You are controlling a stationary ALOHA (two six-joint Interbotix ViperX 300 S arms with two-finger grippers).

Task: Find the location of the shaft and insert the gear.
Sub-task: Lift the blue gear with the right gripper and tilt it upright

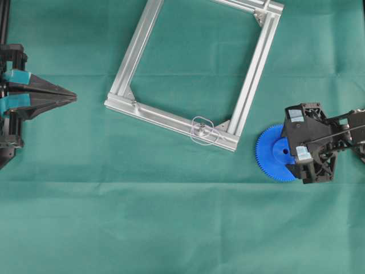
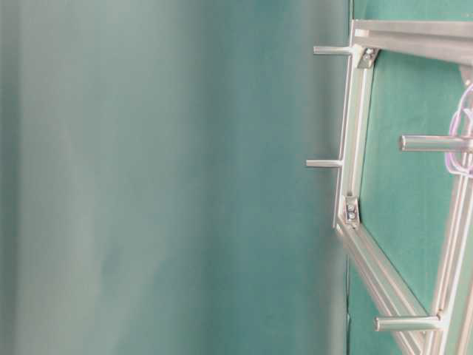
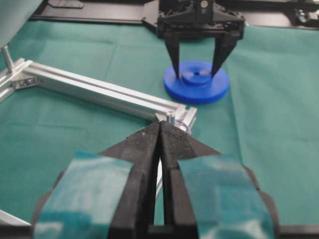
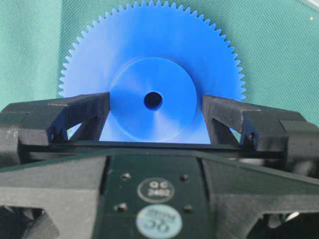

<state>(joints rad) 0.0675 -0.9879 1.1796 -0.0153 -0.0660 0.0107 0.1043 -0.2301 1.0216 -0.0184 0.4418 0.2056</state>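
Note:
My fingers are on either side of the blue gear's middle (image 1: 284, 151), level with it, so it is time for my right gripper to close on the blue gear (image 1: 271, 151) now.
The blue gear (image 1: 271, 151) lies flat on the green cloth at the right, its hub and small hole showing in the right wrist view (image 4: 152, 99). My right gripper (image 1: 293, 137) hangs over it, open, with one finger (image 4: 84, 112) on each side of the hub; the left wrist view shows the same straddle (image 3: 195, 74). The shaft (image 1: 201, 130) is a tiny pin inside a thin pale loop on the frame's near rail, left of the gear. It also shows in the left wrist view (image 3: 171, 118). My left gripper (image 1: 73, 97) is shut and empty at the far left, pointing toward the shaft.
A square aluminium frame (image 1: 145, 111) lies tilted on the cloth, its corner close to the gear. Upright metal pegs (image 2: 324, 163) stand on the frame. The black arm bases line the far edge (image 3: 99, 12) in the left wrist view.

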